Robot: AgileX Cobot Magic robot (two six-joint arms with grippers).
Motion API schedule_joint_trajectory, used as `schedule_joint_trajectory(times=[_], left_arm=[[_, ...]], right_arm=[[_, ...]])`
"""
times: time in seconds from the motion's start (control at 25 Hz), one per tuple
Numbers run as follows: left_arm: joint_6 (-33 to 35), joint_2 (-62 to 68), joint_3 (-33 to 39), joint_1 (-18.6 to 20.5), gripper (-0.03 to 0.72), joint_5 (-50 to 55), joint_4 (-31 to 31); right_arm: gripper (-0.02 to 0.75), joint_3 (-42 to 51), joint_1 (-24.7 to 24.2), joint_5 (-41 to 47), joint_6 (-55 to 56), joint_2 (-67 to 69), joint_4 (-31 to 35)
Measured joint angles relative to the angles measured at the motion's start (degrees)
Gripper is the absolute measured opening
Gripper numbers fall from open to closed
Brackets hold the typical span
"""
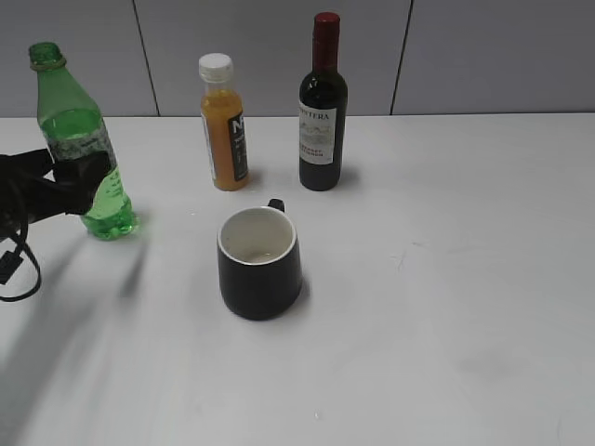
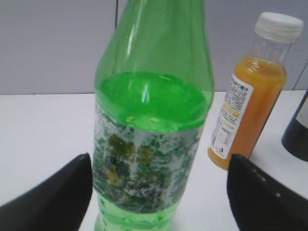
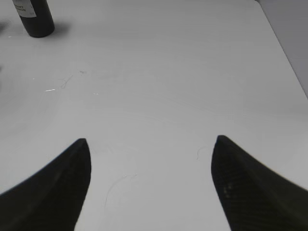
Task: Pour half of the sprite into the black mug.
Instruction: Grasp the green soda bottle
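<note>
The sprite has its liquid (image 1: 74,122) reaching above the label, so my left gripper next needs to grab the sprite by the label near the sprite's middle (image 1: 82,145).
The sprite (image 1: 79,139), a tall green bottle with a patterned label and a green cap, stands at the far left of the white table. It is a little over half full. My left gripper (image 1: 84,177) is open around its label band. In the left wrist view the sprite (image 2: 151,144) sits between the two black fingers of the left gripper (image 2: 159,166), with a clear gap on the right side. The black mug (image 1: 260,279) with its white inside stands upright mid-table, apart from the bottle. My right gripper (image 3: 151,144) is open and empty over bare table, and is out of the exterior view.
An orange juice bottle (image 1: 223,139) with a white cap and a dark wine bottle (image 1: 323,121) stand behind the mug near the back wall. Both show in the left wrist view: the juice (image 2: 245,110) and the wine (image 2: 298,130). The wine bottle's base (image 3: 33,17) shows in the right wrist view.
</note>
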Motion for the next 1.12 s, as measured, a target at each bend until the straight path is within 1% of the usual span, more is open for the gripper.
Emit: schedule_joint_trajectory(times=[0.44, 0.84, 0.96, 1.12], left_arm=[[0.0, 9.3, -9.9, 0.0, 0.670, -0.7, 1.0], [0.0, 14.1, -15.8, 0.0, 0.662, -0.9, 1.7], [0.0, 14.7, -16.3, 0.0, 0.609, -2.1, 2.5], [0.0, 15.2, -16.4, 0.0, 0.492, -3.0, 2.5]], right_arm=[[0.591, 0.0, 0.0, 0.0, 0.0, 0.0, 0.0], [0.590, 0.0, 0.0, 0.0, 0.0, 0.0, 0.0], [0.590, 0.0, 0.0, 0.0, 0.0, 0.0, 0.0], [0.590, 0.0, 0.0, 0.0, 0.0, 0.0, 0.0]])
